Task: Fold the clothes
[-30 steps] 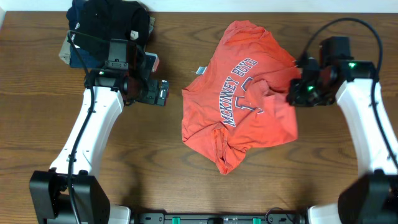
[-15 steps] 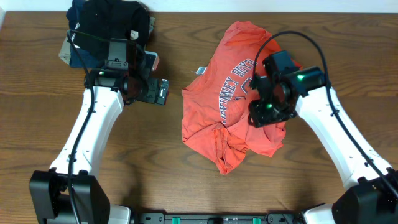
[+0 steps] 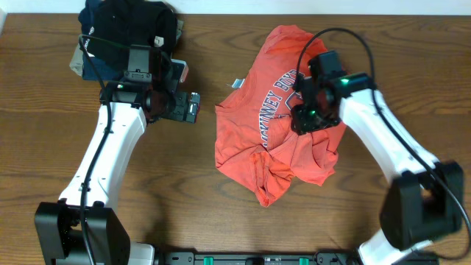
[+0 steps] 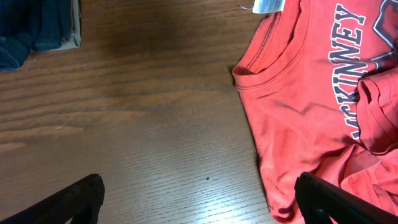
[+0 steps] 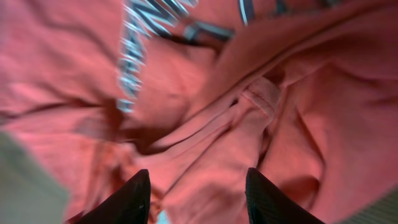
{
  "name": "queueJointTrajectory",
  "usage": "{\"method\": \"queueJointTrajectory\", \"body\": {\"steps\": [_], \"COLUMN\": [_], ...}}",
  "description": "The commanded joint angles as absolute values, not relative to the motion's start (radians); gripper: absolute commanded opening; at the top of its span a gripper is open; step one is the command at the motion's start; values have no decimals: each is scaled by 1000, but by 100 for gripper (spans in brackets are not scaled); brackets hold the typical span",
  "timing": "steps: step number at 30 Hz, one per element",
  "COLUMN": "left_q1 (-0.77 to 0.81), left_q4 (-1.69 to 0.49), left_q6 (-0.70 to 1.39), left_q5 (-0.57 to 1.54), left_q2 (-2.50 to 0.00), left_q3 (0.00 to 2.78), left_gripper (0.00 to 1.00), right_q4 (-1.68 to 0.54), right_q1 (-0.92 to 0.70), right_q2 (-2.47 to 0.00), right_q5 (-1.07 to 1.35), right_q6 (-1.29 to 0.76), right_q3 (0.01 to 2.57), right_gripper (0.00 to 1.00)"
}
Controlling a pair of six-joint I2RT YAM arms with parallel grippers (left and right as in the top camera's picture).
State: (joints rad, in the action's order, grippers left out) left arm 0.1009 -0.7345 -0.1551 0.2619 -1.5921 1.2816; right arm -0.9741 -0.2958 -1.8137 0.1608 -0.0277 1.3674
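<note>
I will next pinch the T-shirt's bunched edge, folded over the chest, with my right gripper to pull that side open for folding.
The red-orange T-shirt (image 3: pixel 268 121) lies crumpled right of the table's middle, its white "McKinney Boyd" lettering running diagonally. Its right side is folded over onto the chest. The white neck label (image 3: pixel 238 83) sticks out at the collar on the left and also shows in the left wrist view (image 4: pixel 268 5). My right gripper (image 3: pixel 307 121) is open above the shirt, right of its middle; in its wrist view the fingers (image 5: pixel 193 193) stand apart with bunched red cloth (image 5: pixel 205 93) below them. My left gripper (image 3: pixel 193 109) is open and empty above bare wood (image 4: pixel 199 199), left of the shirt's collar (image 4: pixel 267 68).
A pile of black, navy and tan folded garments (image 3: pixel 129 26) sits at the back left corner, behind the left arm; its edge shows in the left wrist view (image 4: pixel 31 25). The brown wooden table (image 3: pixel 169 191) lies bare in front and at the left.
My right gripper swept left from the shirt's right edge, dragging that side over onto the chest, and now hovers open above the shirt. The left arm has not moved.
</note>
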Motion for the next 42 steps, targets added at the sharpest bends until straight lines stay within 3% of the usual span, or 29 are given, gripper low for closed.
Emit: {"method": "queueJointTrajectory", "body": {"steps": [1, 7, 14, 23, 25, 27, 33, 42], "left_q1": [102, 102, 102, 102, 102, 102, 101, 102], "left_q4": [-735, -735, -736, -739, -739, -739, -738, -772], "left_q6": [-164, -163, -163, -163, -164, -164, -164, -194], "left_q5": [260, 260, 260, 260, 260, 252, 222, 175], "left_q2": [-1596, -1596, -1596, -1596, -1596, -1596, -1594, -1540], "left_q3": [1277, 1277, 1277, 1277, 1277, 1277, 1278, 1310], "left_gripper": [99, 99, 99, 99, 99, 99, 99, 99], "right_q4": [-961, -895, -826, -849, -842, -818, -891, -1084], "right_q1": [-279, -266, -266, -266, -265, -258, -184, 86], "right_q2": [-1880, -1933, -1945, -1987, -1987, -1986, -1948, -1763], "right_q5": [94, 93, 71, 79, 78, 78, 83, 82], "right_q6": [-56, -55, -55, -55, -55, -55, -74, -26], "right_q3": [1365, 1365, 1365, 1339, 1339, 1342, 1478, 1749], "right_gripper": [48, 46, 26, 21, 6, 1, 1, 1]}}
